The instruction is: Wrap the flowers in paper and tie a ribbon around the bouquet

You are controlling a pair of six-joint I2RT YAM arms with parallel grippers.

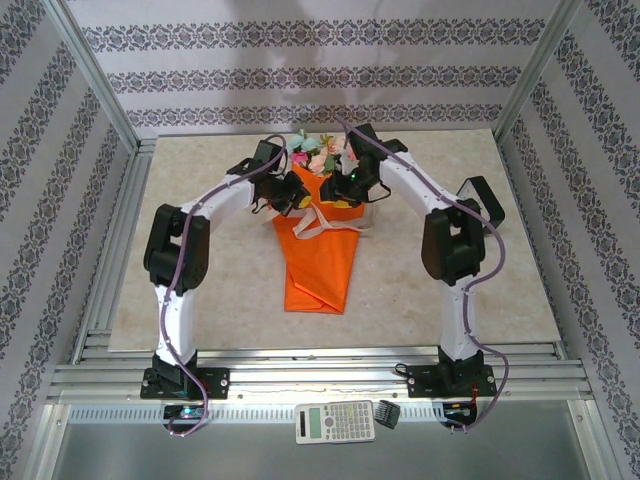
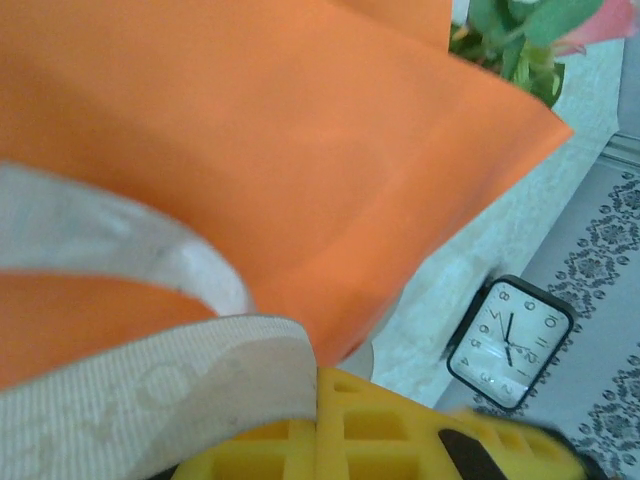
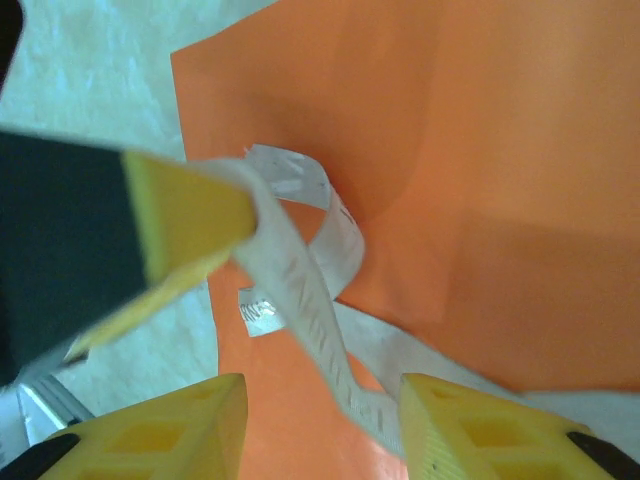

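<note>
The beige ribbon (image 3: 300,280) is to be tied around the bouquet. My right gripper needs to grab the ribbon's tail beyond the paper's right edge, apart from my left gripper's hold.
The bouquet (image 1: 318,255) lies in the middle of the table, an orange paper (image 2: 250,150) cone with the flowers (image 1: 314,150) at its far, wide end. Green leaves and a pink bloom of the flowers (image 2: 520,35) peek past the paper's edge. The beige ribbon (image 3: 300,280) crosses the cone in a loose loop. My left gripper (image 2: 318,425) is shut on the ribbon (image 2: 150,390), which leaves its yellow jaws to the left. My right gripper (image 3: 320,425) hangs open just above the paper, the ribbon running between its fingers (image 3: 470,430). Both grippers, left (image 1: 297,200) and right (image 1: 347,188), meet over the cone's upper part.
A small black-framed clock (image 2: 508,343) stands on the table to the right of the bouquet. A calculator (image 1: 335,421) lies on the near rail between the arm bases. Patterned walls and metal frame posts close in the table.
</note>
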